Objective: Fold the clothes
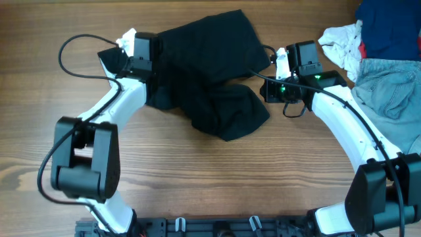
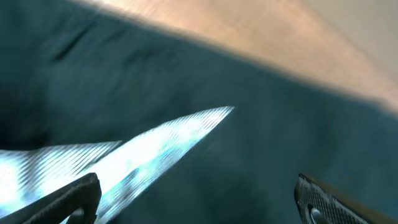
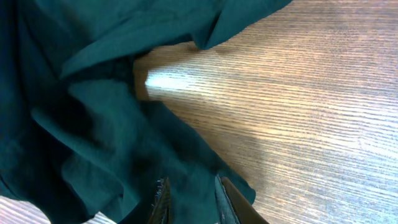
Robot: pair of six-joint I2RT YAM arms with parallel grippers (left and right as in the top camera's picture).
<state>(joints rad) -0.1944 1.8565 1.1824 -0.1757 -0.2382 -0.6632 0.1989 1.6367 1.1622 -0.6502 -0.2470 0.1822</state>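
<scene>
The black garment's edge beside the pale grey lining is the part my left gripper needs to grab next, to pull the crumpled fabric out so it can be folded.
The clothes (image 1: 204, 79) are one black garment, lying crumpled in the middle of the table. My left gripper (image 1: 129, 46) hovers over the garment's left edge. In the left wrist view it (image 2: 196, 205) is open, its fingers (image 2: 78, 196) wide apart, with dark fabric (image 2: 261, 143) and a pale grey lining strip (image 2: 155, 146) below. My right gripper (image 1: 277, 66) is at the garment's right edge. In the right wrist view it (image 3: 189, 202) is shut on a fold of the fabric (image 3: 93, 124), which fills the narrow gap between the fingers.
At the back right lie a white cloth with red marks (image 1: 342, 41), a navy garment (image 1: 388, 23) and light blue denim shorts (image 1: 388, 92). Black cables loop beside both wrists. Bare wood (image 3: 311, 112) shows to the right of the fabric below my right gripper.
</scene>
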